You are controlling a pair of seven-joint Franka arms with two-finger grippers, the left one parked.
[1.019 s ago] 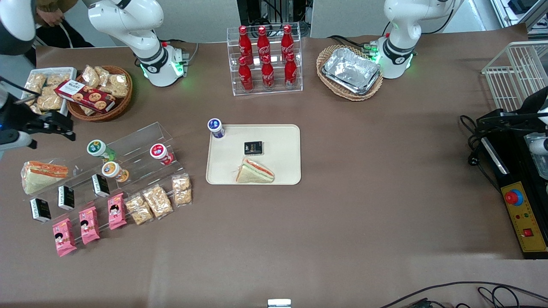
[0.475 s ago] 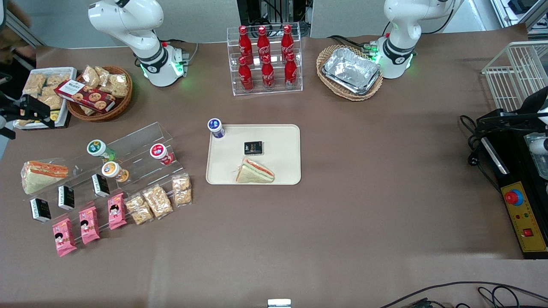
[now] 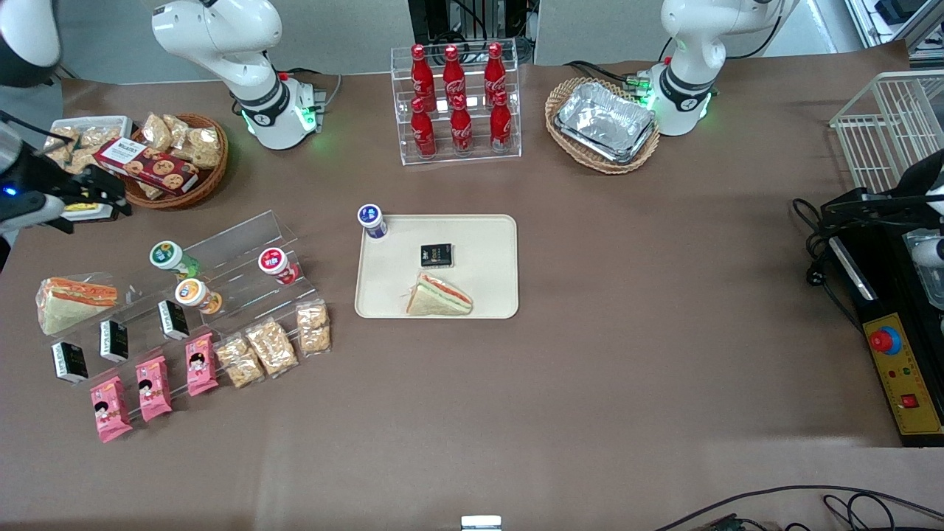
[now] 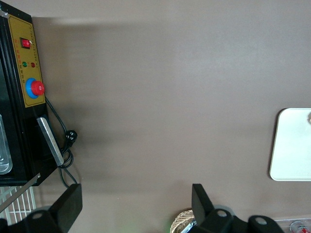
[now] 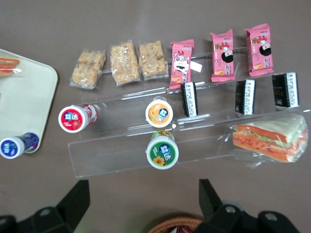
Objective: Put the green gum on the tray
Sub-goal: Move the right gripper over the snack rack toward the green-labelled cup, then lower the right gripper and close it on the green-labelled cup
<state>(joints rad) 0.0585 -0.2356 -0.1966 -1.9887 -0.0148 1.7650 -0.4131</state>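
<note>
The robot's gripper needs to grab the green gum by its lidded top [image 3: 165,253] next, and then it needs to put the gum on the tray [image 3: 490,232].
The green gum [image 3: 168,256] has a green body and a white lid with a green-ringed label. It lies on the upper step of a clear acrylic stand [image 3: 221,243] and also shows in the right wrist view [image 5: 163,151]. The cream tray [image 3: 490,232] lies mid-table, and its corner shows in the right wrist view [image 5: 29,97]. My gripper [image 3: 103,198] hovers open and empty above the table at the working arm's end. It is farther from the front camera than the gum, near a wicker basket. In the wrist view its fingers [image 5: 141,204] stand wide apart with the gum between them, well below.
An orange bottle [image 3: 194,293] and a red-lidded bottle [image 3: 275,263] share the stand with the gum. A blue-lidded bottle [image 3: 372,219], a black packet [image 3: 436,255] and a sandwich [image 3: 440,295] sit on the tray. The wicker basket [image 3: 173,158] holds snacks. Snack packs line the stand's front.
My gripper swung out toward the table's end, then came back. It now sits farther from the front camera than a second ago, close to the wicker basket. Nothing on the table has moved.
</note>
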